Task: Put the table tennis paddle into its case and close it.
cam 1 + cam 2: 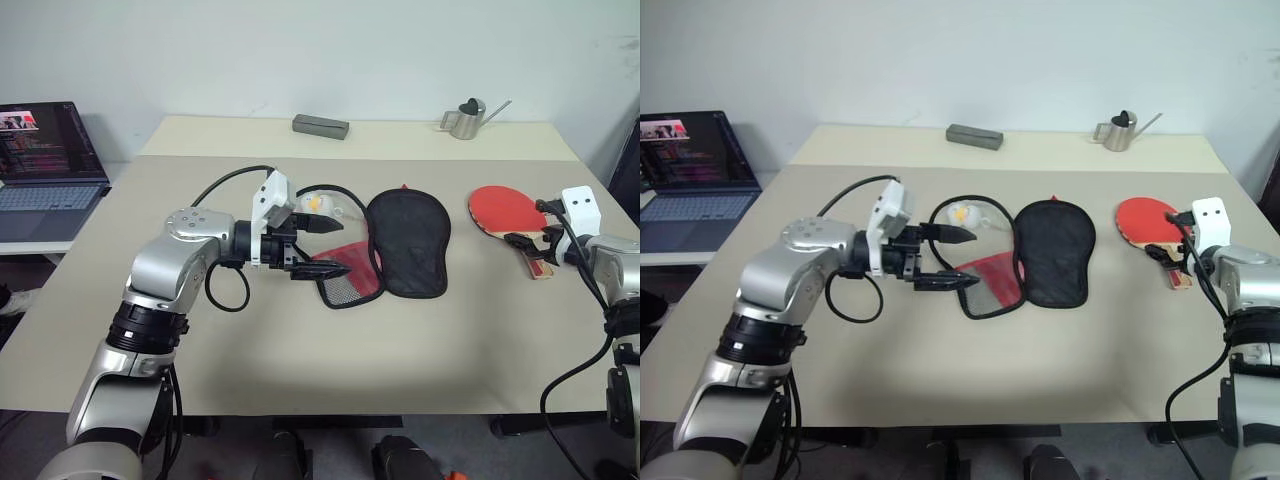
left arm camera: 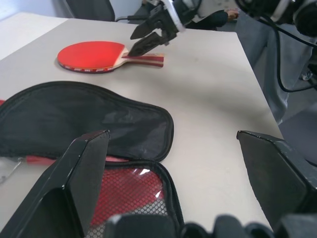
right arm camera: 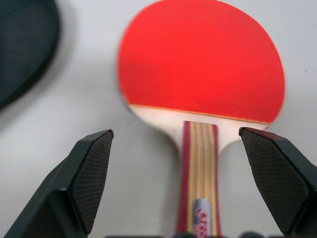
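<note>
My right gripper's open fingers still hover above the striped handle (image 3: 198, 173), with only air between them, so it comes down next, before closing.
The table tennis paddle (image 1: 503, 209) lies flat at the right of the table, red blade away from me and its striped handle (image 3: 198, 173) pointing toward me. My right gripper (image 1: 536, 241) hovers open just above the handle, one finger on each side, touching nothing. The case (image 1: 408, 243) lies unzipped and spread in the middle: the black half on the right, the red and mesh half (image 1: 345, 278) on the left, white and yellow balls inside its far end. My left gripper (image 1: 336, 247) points right, open, over the mesh half's near left edge.
An open laptop (image 1: 50, 160) sits on a side desk at the far left. A grey block (image 1: 320, 125) and a small metal watering can (image 1: 465, 120) stand along the table's back edge. The tan table (image 1: 300, 360) is bare toward me.
</note>
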{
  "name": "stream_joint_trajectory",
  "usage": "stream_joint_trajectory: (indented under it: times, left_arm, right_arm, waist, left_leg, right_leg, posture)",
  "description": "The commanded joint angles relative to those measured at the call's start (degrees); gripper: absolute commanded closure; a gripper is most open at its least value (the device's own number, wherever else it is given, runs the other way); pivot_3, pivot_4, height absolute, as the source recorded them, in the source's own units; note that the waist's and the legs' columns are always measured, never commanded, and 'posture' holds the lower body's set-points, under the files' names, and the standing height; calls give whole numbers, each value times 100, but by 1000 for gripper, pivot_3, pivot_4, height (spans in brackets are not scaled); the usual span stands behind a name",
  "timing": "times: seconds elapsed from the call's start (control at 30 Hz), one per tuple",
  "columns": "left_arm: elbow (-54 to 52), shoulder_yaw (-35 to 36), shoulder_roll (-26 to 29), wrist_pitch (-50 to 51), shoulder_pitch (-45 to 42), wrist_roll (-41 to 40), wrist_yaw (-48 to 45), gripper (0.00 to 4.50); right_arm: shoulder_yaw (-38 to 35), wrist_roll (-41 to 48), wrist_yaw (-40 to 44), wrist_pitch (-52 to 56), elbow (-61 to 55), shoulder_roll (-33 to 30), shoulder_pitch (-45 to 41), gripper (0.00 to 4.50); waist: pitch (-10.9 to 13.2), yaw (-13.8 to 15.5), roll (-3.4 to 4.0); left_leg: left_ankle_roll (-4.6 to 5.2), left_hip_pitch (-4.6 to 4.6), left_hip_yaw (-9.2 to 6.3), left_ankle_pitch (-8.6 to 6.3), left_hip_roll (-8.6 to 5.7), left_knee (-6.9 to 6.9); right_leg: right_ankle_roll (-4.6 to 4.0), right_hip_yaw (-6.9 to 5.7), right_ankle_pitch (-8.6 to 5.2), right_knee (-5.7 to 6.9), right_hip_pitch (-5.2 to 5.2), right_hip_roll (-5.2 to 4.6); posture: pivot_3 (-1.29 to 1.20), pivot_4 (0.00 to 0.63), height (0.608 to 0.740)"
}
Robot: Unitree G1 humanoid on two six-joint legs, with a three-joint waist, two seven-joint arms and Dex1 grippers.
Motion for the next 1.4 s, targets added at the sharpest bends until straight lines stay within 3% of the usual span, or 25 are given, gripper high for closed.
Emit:
stream_joint_trajectory:
  times: [0.03, 0.23, 0.7, 0.8, 1.03, 1.1, 1.4]
  left_arm:
    - [-115, 12, 7, -137, -168, 34, -53, 0]
    - [-71, 3, 25, -160, -182, 81, -109, 0]
    - [-22, 0, 46, -155, -172, 140, -164, 0]
    - [-15, 2, 56, -157, -171, 152, -171, 0]
    - [5, 7, 74, -173, -163, 179, -174, 0]
    - [32, 11, 81, -187, -159, 199, -161, 0]
    - [102, 195, 207, -209, -42, 212, -12, 0]
  right_arm:
    - [-140, -97, -119, -452, 693, -32, -275, 44]
    - [-280, -104, -365, -761, 1561, 137, -470, 44]
    - [-338, -207, -682, -1211, 2222, 510, -531, 44]
    - [-282, -263, -726, -1307, 2289, 545, -529, 600]
    - [-112, -473, -768, -1448, 2297, 574, -565, 2889]
    - [-98, -514, -796, -1455, 2292, 586, -570, 3332]
    - [-185, -394, -1032, -1231, 2015, 628, -623, 3329]
  waist:
    - [0, 1, 0]
    - [0, -9, 0]
    - [0, -61, 0]
    - [0, -80, 0]
    - [0, -114, 0]
    - [0, -114, 0]
    - [0, -118, 0]
  left_leg:
    - [0, 0, 0, 0, 0, 1]
    - [0, 1, 0, 0, 0, 9]
    - [0, 34, -5, 0, 1, 35]
    - [0, 65, -5, 0, 1, 33]
    - [1, 84, -8, 1, -2, 37]
    - [1, 84, -8, 1, -3, 37]
    - [2, 85, -8, 1, -2, 37]
  right_leg:
    - [0, 0, 0, 0, 1, 0]
    - [0, 0, 1, 4, 5, 0]
    - [3, 2, 2, 37, 36, 3]
    - [3, 4, 1, 33, 66, 3]
    - [7, 5, 3, 32, 89, 0]
    - [8, 6, 4, 32, 89, 0]
    - [9, 9, 4, 31, 89, 0]
  posture:
    - [0, 150, 740]
    - [0, 150, 740]
    - [0, 150, 740]
    - [0, 150, 740]
    - [0, 150, 740]
    - [0, 150, 740]
    - [0, 150, 740]
